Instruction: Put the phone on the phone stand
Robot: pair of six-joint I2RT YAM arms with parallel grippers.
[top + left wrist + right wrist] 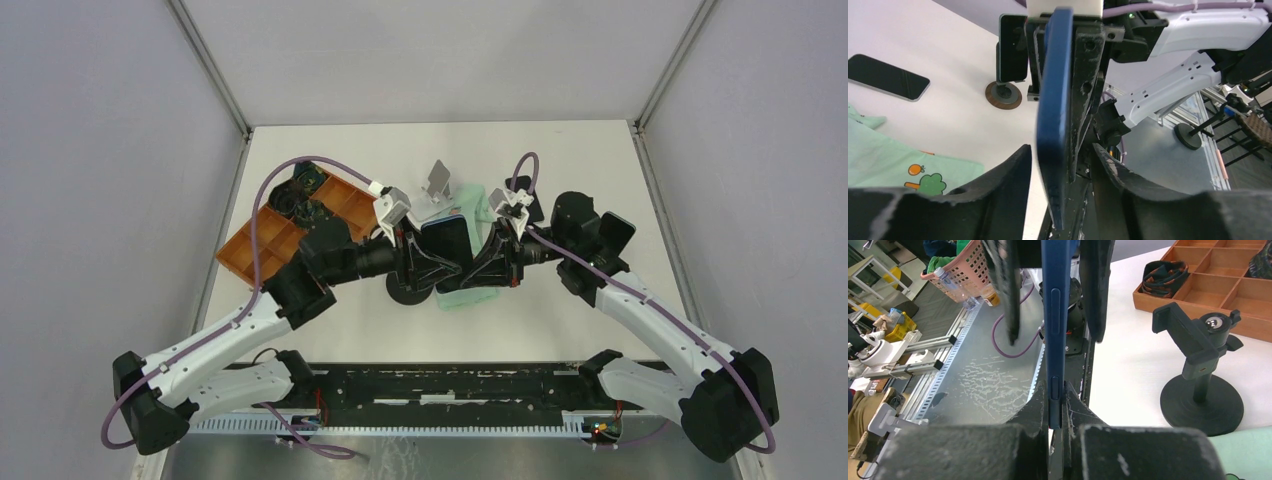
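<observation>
The robot's left gripper will next grab the dark blue phone by its long edge [1053, 110], so that the phone can be seated on the black phone stand.
A dark blue phone [446, 240] hangs on edge above the table between my two grippers. My right gripper [1054, 415] is shut on its lower edge, with both fingers pressed against its faces. My left gripper [1060, 190] is open around the same phone [1054, 100], with a gap showing on each side. The two grippers face each other in the top view, the left gripper [432, 258] and the right gripper [478, 262]. The black phone stand [1198, 370], a round base with a clamp head, stands on the table beside them. It also shows in the left wrist view [1010, 55].
A wooden compartment tray [290, 225] sits at the left and holds dark straps. A green cloth [465, 295] lies under the grippers. A second dark phone [888, 77] lies flat on the table. A pale folding stand [437, 180] is behind the grippers.
</observation>
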